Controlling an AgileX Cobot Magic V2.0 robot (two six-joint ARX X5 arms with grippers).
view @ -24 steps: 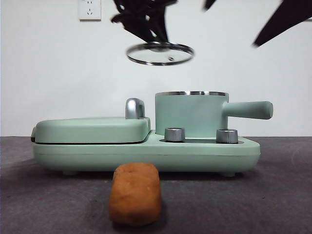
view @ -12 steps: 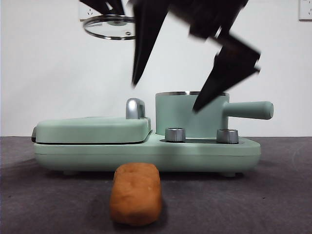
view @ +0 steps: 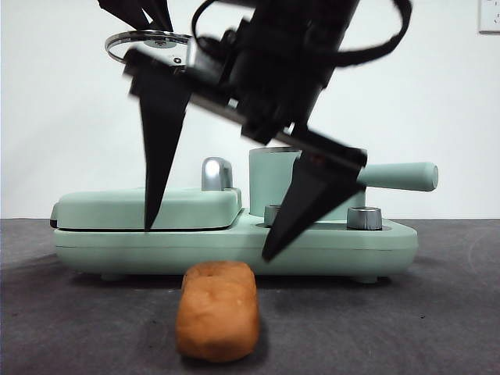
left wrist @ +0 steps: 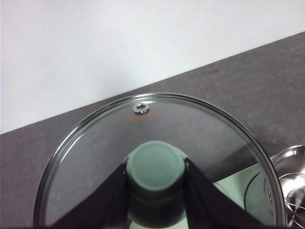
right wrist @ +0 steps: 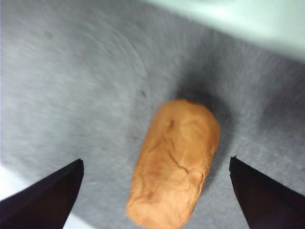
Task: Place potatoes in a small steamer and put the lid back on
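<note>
The potato is long with rounded ends, so my right gripper will next grab it across its narrow middle (view: 219,311) (right wrist: 175,162), by the long sides that face each other.
The orange-brown potato (view: 217,309) lies on the dark table in front of the appliance; it also shows in the right wrist view (right wrist: 174,160). My right gripper (view: 207,242) is open just above it, one jaw to each side, not touching it (right wrist: 155,161). The mint-green steamer pot (view: 269,181) stands uncovered on the appliance, partly hidden by the right arm, with its handle (view: 398,176) pointing right. My left gripper (view: 148,12) is shut on the knob (left wrist: 156,164) of the glass lid (view: 148,43) and holds it high at the upper left (left wrist: 95,152).
The flat mint-green grill cover (view: 144,207) with its chrome handle (view: 216,173) takes up the appliance's left half. Two steel dials (view: 363,217) face front on the base (view: 375,242). A wall socket (view: 490,16) is at the top right.
My right gripper has come down, open, in front of the appliance to just over the potato. My left gripper has carried the lid further left and up.
</note>
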